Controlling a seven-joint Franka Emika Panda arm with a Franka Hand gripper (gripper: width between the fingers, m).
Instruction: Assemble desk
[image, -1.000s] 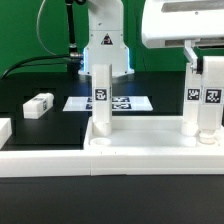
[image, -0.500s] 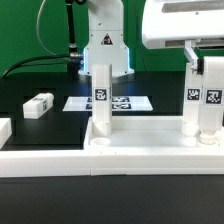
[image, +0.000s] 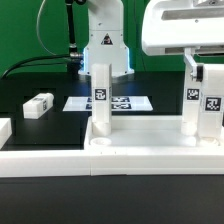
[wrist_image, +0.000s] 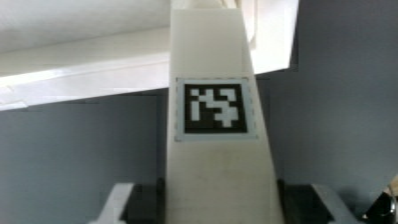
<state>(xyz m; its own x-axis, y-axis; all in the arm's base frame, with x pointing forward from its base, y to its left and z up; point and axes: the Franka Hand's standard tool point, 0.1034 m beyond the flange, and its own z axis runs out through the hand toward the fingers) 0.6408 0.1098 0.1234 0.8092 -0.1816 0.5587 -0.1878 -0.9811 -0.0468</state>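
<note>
The robot's gripper should open now, because the lower end of the tagged leg is in the desk top's corner (image: 188, 134), inside the raised rim, and the leg would stay standing.
The desk top (image: 60, 160), a white tray with a raised rim, lies across the front of the exterior view. Three white tagged legs stand upright in it: the left leg (image: 101, 95), the right leg and another just behind the right leg (image: 203, 108). My gripper (image: 204, 68) comes down from the upper right and is shut on the upper part of the right leg. In the wrist view the tagged leg (wrist_image: 217, 110) fills the middle, running between my gripper (wrist_image: 217, 205) and the desk top's rim (wrist_image: 71, 70). The gripper's fingers (wrist_image: 128, 200) sit close on both sides of the leg.
A loose white leg (image: 37, 104) lies on the black table at the exterior view's left. Another white part (image: 4, 130) shows at the left edge. The marker board (image: 135, 102) lies flat behind the left leg. The arm's base (image: 103, 50) stands at the back.
The right leg and my gripper have sunk slightly, and the leg's tags sit a little lower and look slightly turned. The left leg and the loose parts have not moved.
</note>
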